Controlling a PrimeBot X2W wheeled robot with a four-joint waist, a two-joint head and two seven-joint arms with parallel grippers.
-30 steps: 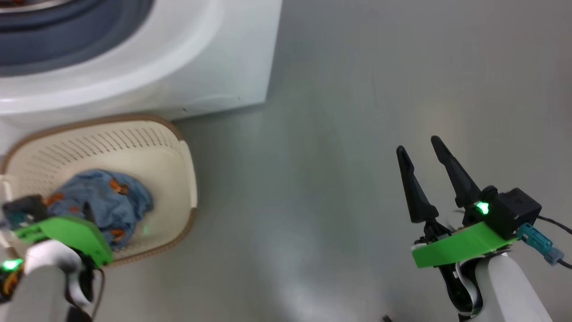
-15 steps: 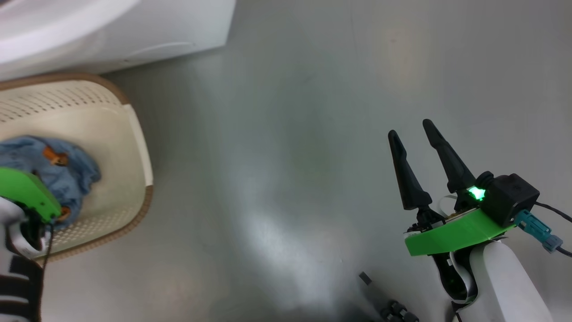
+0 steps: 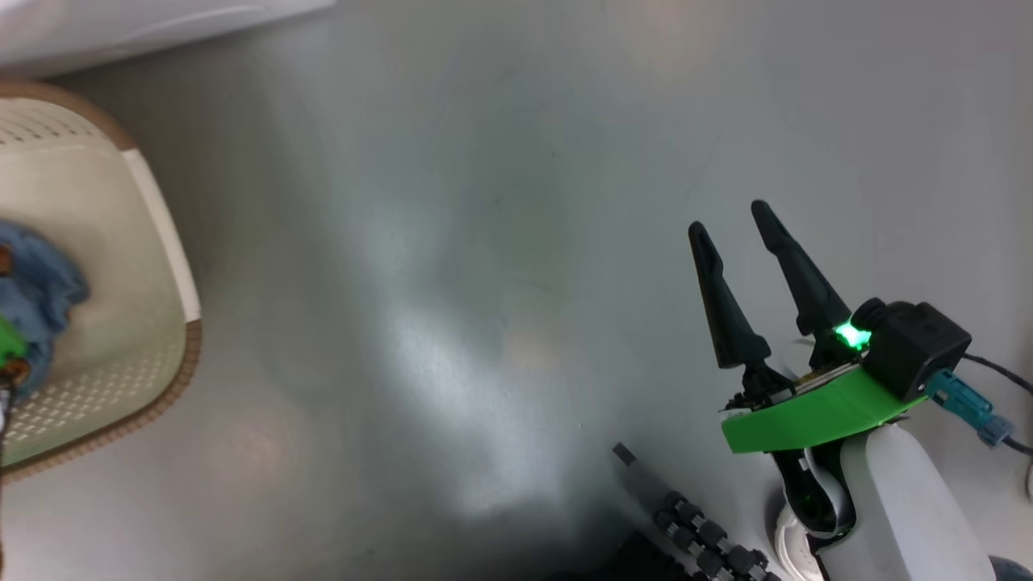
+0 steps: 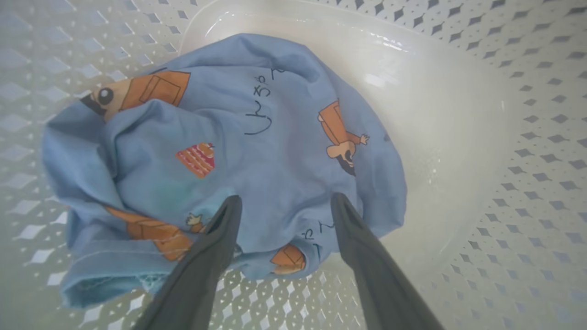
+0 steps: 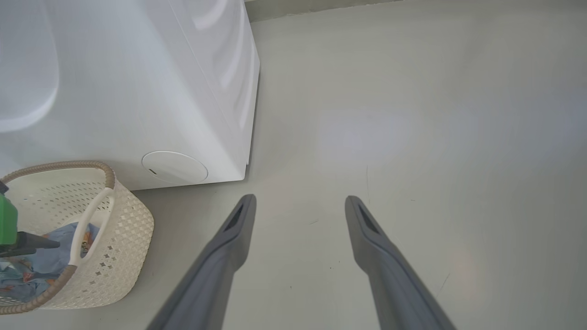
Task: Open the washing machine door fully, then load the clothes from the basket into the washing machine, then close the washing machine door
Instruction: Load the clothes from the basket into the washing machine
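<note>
The cloth's middle lies between my left gripper's open fingers, so my left gripper should next grab the bunched cloth [image 4: 300,228] there.
The cream basket [image 3: 153,218] stands on the floor at the left edge of the head view, below the white washing machine [image 3: 121,32]. The clothes [image 4: 229,137], a crumpled light-blue piece with orange cartoon prints, lie in the basket [image 4: 504,137]. My left gripper [image 4: 285,198] is open just above this cloth, one finger on each side of a fold, holding nothing. My right gripper [image 3: 727,219] hangs open and empty over bare floor, far to the right. The right wrist view shows the machine [image 5: 137,91], basket [image 5: 124,220] and clothes [image 5: 50,256]. The washing machine door is out of view.
A smooth grey floor [image 3: 484,242] stretches between the basket and my right arm. Dark roller parts of my base [image 3: 702,537] lie at the bottom of the head view. A round white cap [image 5: 174,167] sits low on the machine's front.
The head camera has swung right, so basket and machine have slid to the picture's left edge and my left arm has nearly left it. Both grippers stay open.
</note>
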